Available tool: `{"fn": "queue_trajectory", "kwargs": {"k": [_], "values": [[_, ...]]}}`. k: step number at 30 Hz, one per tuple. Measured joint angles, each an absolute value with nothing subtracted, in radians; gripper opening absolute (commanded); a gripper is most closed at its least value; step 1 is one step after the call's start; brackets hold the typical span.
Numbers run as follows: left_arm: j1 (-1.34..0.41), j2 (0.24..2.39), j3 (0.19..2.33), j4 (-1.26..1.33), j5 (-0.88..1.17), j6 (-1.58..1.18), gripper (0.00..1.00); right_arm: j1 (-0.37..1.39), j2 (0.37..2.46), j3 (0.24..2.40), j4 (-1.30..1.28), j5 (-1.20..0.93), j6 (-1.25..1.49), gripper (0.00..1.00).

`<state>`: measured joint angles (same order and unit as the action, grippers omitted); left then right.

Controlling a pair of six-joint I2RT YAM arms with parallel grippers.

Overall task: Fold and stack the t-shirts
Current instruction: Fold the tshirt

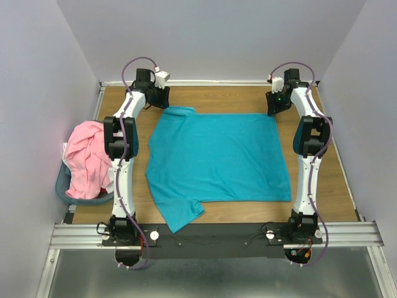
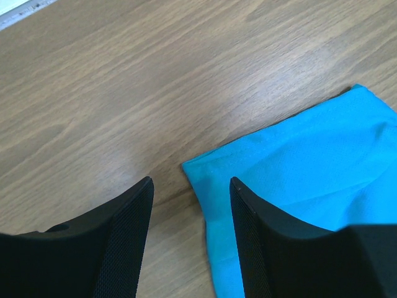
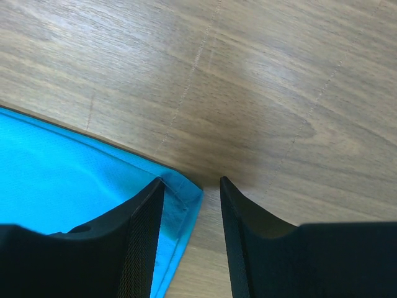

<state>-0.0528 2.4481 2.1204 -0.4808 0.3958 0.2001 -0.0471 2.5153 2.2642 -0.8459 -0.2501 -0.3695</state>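
Note:
I will fold that side of the t-shirt inward, so next my left gripper will grab the teal t-shirt (image 1: 217,161) at its far sleeve corner and pinch the edge of the cloth.
The teal t-shirt (image 1: 217,161) lies spread flat on the wooden table, hem to the right, sleeves to the left. The pink t-shirt (image 1: 87,158) is heaped in the basket at the left. My left gripper (image 1: 162,99) is open at the shirt's far left sleeve corner (image 2: 205,171); the cloth edge lies between its fingers, flat on the table. My right gripper (image 1: 274,105) is open at the far right hem corner (image 3: 186,192); that corner lies between its fingers, its left finger (image 3: 146,230) over the cloth.
A blue-grey plastic basket (image 1: 65,189) hangs at the table's left edge. Bare wood (image 1: 217,96) runs along the far edge behind the shirt. The table's right strip (image 1: 338,167) is bare wood. Both arms stretch along the shirt's sides.

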Motion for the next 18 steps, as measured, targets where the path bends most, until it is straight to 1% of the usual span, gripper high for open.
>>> {"fn": "queue_trajectory", "kwargs": {"k": [11, 18], "values": [[-0.056, 2.496, 2.157, -0.496, 0.397, 0.170, 0.60, -0.053, 2.506, 2.264, -0.846, -0.309, -0.368, 0.49], [-0.068, 2.510, 2.184, -0.498, 0.396, 0.171, 0.50, -0.059, 2.506, 2.263, -0.846, -0.338, -0.376, 0.49]]}}
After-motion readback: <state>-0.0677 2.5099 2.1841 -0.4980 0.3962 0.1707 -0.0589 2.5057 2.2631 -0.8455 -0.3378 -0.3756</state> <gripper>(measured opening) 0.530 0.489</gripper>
